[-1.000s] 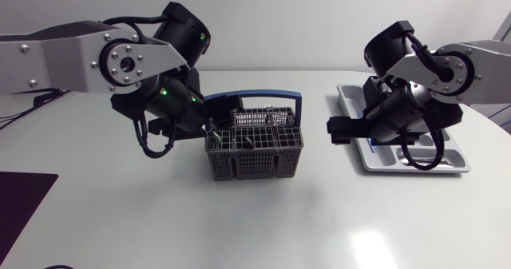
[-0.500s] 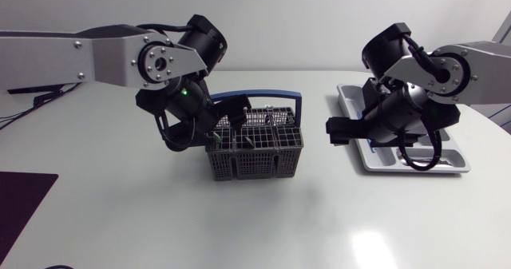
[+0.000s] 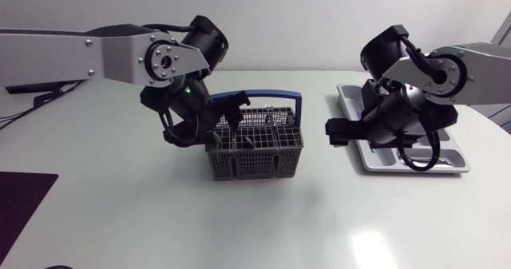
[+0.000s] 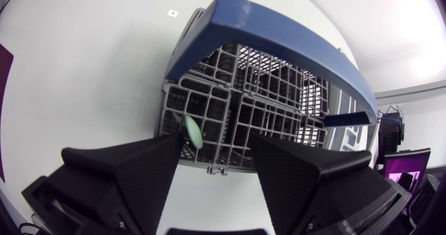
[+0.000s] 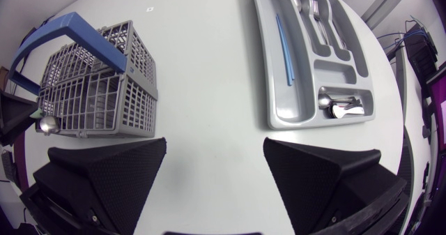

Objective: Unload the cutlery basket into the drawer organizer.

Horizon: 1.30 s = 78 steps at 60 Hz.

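The utensil's lower part is closed in by the basket's grid, so the left gripper will next grab the utensil's pale green end, which sticks up.
The grey wire cutlery basket (image 3: 257, 154) with its blue handle (image 3: 263, 98) stands mid-table. My left gripper (image 3: 227, 116) hangs over the basket's left end, open. In the left wrist view the basket (image 4: 258, 102) lies ahead of the wide-apart fingers (image 4: 129, 172), and a pale green utensil handle (image 4: 191, 131) sticks up from a near cell, close to one finger, ungripped. The grey drawer organizer (image 5: 279, 88) holds a blue piece (image 5: 282, 36), forks (image 5: 317, 12) and spoons (image 5: 341, 107). My right gripper (image 5: 216, 165) is open and empty, between basket (image 5: 97, 95) and organizer (image 3: 346, 98).
A metal utensil end (image 5: 47, 124) shows in a corner cell of the basket. A dark mat (image 3: 20, 209) lies at the table's front left edge. White tabletop stretches in front of the basket and organizer.
My left arm has moved a little, lowering and tilting its gripper over the basket's left end. The right arm has kept still.
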Tool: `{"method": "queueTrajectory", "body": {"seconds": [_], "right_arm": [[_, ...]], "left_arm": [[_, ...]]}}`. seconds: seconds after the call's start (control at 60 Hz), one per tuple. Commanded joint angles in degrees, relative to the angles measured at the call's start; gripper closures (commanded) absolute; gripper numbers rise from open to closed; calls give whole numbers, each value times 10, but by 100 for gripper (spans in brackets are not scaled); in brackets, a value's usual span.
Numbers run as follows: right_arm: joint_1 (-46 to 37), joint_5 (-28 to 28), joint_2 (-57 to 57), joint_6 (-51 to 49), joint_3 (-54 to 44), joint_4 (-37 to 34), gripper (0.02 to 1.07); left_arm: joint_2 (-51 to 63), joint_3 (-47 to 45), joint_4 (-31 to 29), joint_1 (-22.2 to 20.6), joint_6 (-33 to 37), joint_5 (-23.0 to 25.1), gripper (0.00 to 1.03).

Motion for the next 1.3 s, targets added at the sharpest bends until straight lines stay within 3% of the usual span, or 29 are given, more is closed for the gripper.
{"method": "queueTrajectory", "body": {"seconds": [0.0, 0.033, 0.083, 0.233, 0.35, 0.55, 0.6, 0.733, 1.283], "right_arm": [[-1, 3, 12, 16, -18, -7, 7], [-1, 3, 12, 16, -18, -7, 7], [-1, 3, 12, 16, -18, -7, 7], [-1, 3, 11, 16, -19, -7, 7], [-1, 3, 11, 16, -20, -7, 7], [-2, 3, 12, 16, -23, -7, 7], [-2, 3, 12, 16, -23, -7, 7], [-1, 3, 12, 17, -23, -7, 7], [3, 3, 4, 24, -23, -16, 7]], "left_arm": [[19, 12, -6, 6, -17, -1, 46], [22, 13, -6, 7, -16, -1, 57], [22, 13, -6, 11, -16, -1, 65], [23, 13, -3, 14, -14, -15, 71], [23, 13, 3, 13, -12, -32, 83], [16, 9, 3, 9, -7, -38, 90], [15, 8, 5, 7, -6, -46, 96], [13, 1, 9, 8, -5, -47, 100], [-74, -25, 23, 14, 7, -34, 100]]}}
